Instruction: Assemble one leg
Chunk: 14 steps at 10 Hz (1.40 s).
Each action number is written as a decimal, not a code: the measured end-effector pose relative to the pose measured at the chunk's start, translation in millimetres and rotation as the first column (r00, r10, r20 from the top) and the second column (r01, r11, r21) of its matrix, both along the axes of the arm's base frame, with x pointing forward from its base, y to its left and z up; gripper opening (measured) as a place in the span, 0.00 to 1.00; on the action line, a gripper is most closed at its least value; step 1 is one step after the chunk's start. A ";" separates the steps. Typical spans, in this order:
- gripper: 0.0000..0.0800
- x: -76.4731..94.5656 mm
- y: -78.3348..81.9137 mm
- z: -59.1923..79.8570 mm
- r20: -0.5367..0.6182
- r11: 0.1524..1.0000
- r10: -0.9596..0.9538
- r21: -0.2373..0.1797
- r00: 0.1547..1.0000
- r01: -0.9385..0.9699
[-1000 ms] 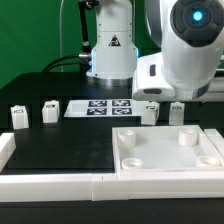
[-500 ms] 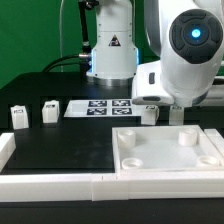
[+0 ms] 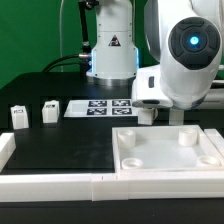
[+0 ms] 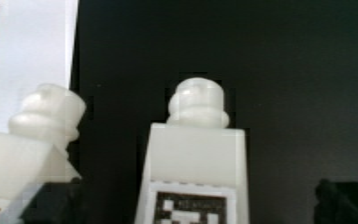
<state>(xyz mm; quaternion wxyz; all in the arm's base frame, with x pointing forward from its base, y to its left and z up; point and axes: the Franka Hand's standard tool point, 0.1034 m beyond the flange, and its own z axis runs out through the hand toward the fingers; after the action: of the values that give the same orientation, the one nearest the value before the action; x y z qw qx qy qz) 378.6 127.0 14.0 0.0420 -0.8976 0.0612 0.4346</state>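
I should close my gripper on the leg now: the flat-lying leg's tagged body (image 4: 195, 172) is between my dark fingers.
Two white tagged legs (image 3: 18, 117) (image 3: 50, 112) lie at the exterior view's left. A third leg (image 3: 149, 113) shows partly under the arm, by the far edge of the large white square panel (image 3: 170, 150). My gripper (image 3: 173, 115) hangs low just to that leg's right and partly hides a fourth leg there. In the wrist view that leg (image 4: 194, 150) lies flat between my dark fingertips (image 4: 51, 200), with a gap on each side. My gripper (image 4: 197, 205) is open around it. The neighbouring leg (image 4: 34, 135) lies close beside it.
The marker board (image 3: 100, 107) lies at the back middle of the black table; a white flat strip in the wrist view (image 4: 25, 50) may be that board. A white rail (image 3: 50, 186) runs along the front edge. The robot base (image 3: 110, 45) stands behind.
The arm has come down and moved slightly toward the exterior view's left. The right-hand leg by the panel, visible a second ago, is now partly hidden behind the hand.
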 end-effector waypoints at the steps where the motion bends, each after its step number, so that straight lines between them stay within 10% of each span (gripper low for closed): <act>1: 0.81 0.6 -0.1 0.2 0.001 1.000 0.000 0.000 1.000 0.000; 4: 0.36 0.8 -0.1 0.3 0.001 1.000 0.000 0.000 1.000 0.000; 10: 0.36 1.3 0.1 5.5 -0.008 1.000 0.001 -0.004 1.000 -0.001; 14: 0.36 24.5 3.0 66.1 -0.008 1.000 0.017 0.007 1.000 -0.016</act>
<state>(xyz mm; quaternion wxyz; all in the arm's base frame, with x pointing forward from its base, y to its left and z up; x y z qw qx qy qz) 403.1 130.1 80.1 0.0412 -0.8962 0.0525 0.4386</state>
